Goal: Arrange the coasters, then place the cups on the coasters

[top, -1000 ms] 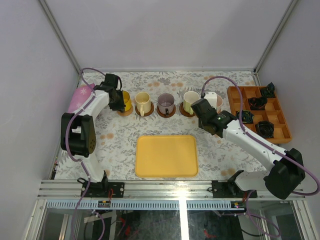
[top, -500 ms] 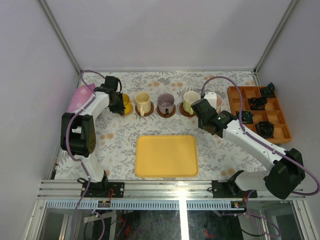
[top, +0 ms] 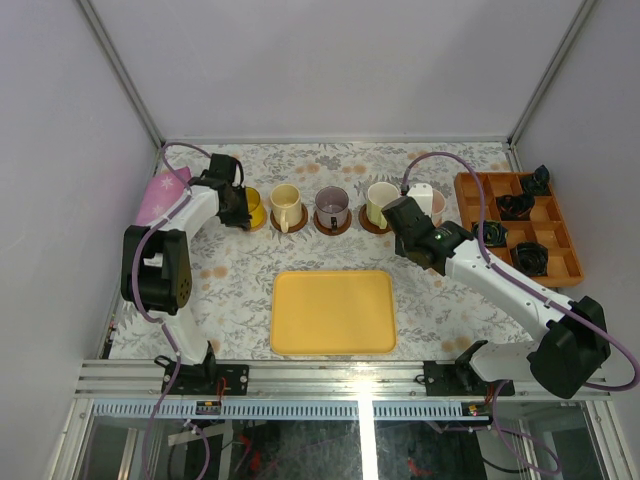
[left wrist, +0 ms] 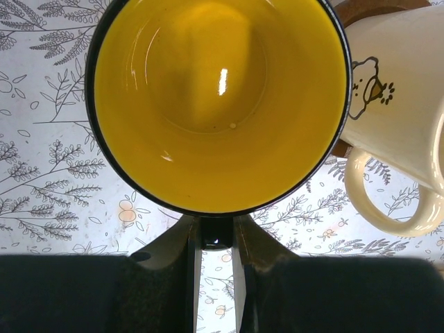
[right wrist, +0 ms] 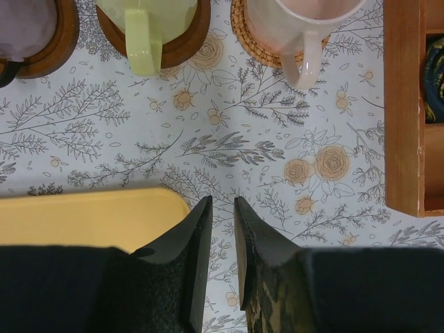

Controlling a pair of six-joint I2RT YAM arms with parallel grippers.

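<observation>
The yellow cup [left wrist: 218,97] is lined up beside the cream cup. It would stay at the end of the row if my left gripper let go now.
Five cups stand in a row at the back, each over a round coaster: yellow [top: 252,205], cream [top: 285,203], purple-grey [top: 332,206], pale green [top: 381,200] and pink [top: 434,205]. My left gripper [top: 238,207] is shut on the yellow cup's dark handle [left wrist: 216,232]. The yellow cup [left wrist: 218,97] fills the left wrist view and hides whatever lies under it. The cream cup [left wrist: 395,97] stands just to its right on a brown coaster [left wrist: 361,8]. My right gripper [right wrist: 222,208] hovers over bare cloth, jaws slightly apart and holding nothing, near the pink cup [right wrist: 298,21] and its woven coaster [right wrist: 253,41].
A flat yellow tray [top: 333,311] lies at the front middle, its corner [right wrist: 83,215] beside my right fingers. An orange compartment box [top: 520,225] with small black objects stands at the right. A pink object [top: 162,192] lies at the left edge, behind the left arm.
The left wrist has shifted slightly at the yellow cup, keeping its grip on the handle. The right arm has not moved.
</observation>
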